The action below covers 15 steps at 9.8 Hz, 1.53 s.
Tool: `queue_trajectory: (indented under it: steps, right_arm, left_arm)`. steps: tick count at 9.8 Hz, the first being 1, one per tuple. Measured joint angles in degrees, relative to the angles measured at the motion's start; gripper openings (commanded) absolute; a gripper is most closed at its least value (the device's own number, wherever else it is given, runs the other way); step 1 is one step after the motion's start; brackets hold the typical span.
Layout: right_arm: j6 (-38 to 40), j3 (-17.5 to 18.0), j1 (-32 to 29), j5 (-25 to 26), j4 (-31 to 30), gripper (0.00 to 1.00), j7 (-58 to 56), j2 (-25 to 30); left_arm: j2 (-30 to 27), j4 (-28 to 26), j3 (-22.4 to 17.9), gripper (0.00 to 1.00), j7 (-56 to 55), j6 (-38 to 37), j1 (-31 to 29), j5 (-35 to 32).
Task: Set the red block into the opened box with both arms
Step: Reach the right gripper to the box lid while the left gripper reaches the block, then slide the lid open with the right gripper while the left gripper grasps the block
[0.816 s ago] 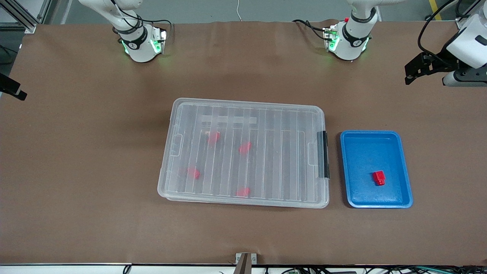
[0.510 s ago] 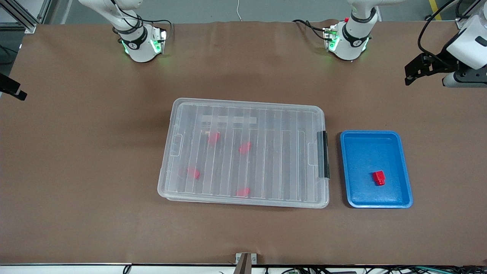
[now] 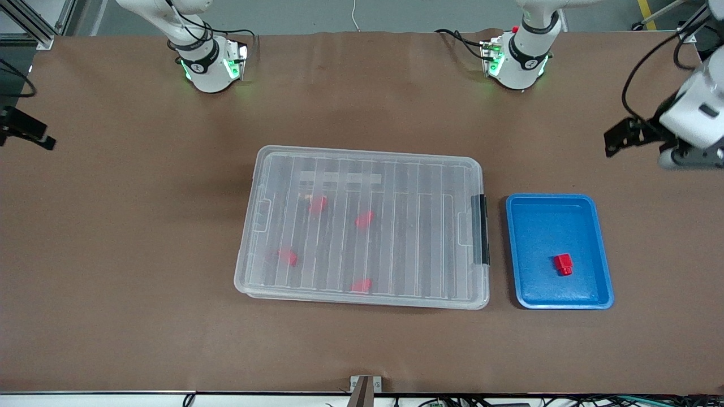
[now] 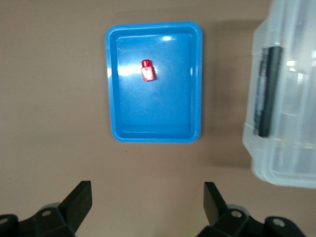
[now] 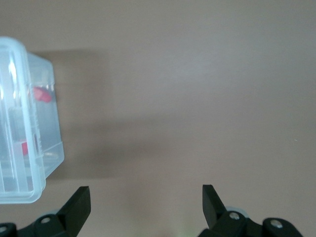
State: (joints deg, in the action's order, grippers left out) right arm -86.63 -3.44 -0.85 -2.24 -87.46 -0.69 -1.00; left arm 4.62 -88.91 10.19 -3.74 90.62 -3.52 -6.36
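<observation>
The red block needs to go into the opened box next, so my left gripper needs to grab the block by its body (image 3: 562, 267).
The red block (image 3: 563, 264) (image 4: 147, 70) lies in a small blue tray (image 3: 531, 294) (image 4: 158, 123) beside the box's black clip (image 3: 483, 229) (image 4: 266, 91). The box (image 3: 362, 164) (image 4: 291, 163) (image 5: 19, 187) is clear plastic and its ribbed lid lies on it. My left gripper (image 3: 613, 141) (image 4: 148, 190) hangs open and empty over bare table at the left arm's end, apart from the tray. My right gripper (image 3: 34, 134) (image 5: 145, 190) hangs open and empty over bare table at the right arm's end, well away from the box.
Several other small red blocks (image 3: 318, 204) (image 5: 43, 95) show blurred through the box lid. Brown table (image 3: 141, 254) stretches wide around the box and the tray. Both arm bases (image 3: 206, 62) stand along the table edge farthest from the front camera.
The left gripper has dropped and shifted closer to the blue tray. The right gripper has edged a little further into the front view. Box, tray and blocks have not moved.
</observation>
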Motion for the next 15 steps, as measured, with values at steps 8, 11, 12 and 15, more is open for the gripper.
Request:
queue_trajectory:
  steps: [8,11,12,15]
  right_arm:
    - [-25.18,0.31,21.39,-2.10,-4.46,1.00,17.23,-23.62]
    - [-30.21,0.17,21.60,-1.79,-9.16,1.00,17.12,-23.59]
    - [-30.50,0.19,21.67,-0.87,-9.19,1.00,17.09,-23.47]
    - [-30.19,-0.30,21.55,2.68,-9.19,1.00,17.10,-23.27]
  left_arm:
    - [22.85,-0.95,-0.08,1.00,-0.35,20.63,-4.96,-0.80]
    - [32.27,-0.90,-0.05,0.98,-0.34,29.98,-6.65,-0.80]
    - [34.13,-0.84,0.01,0.94,-0.42,31.31,-6.57,-0.80]
    - [38.60,-0.81,0.04,0.61,-0.61,35.44,-6.50,-0.80]
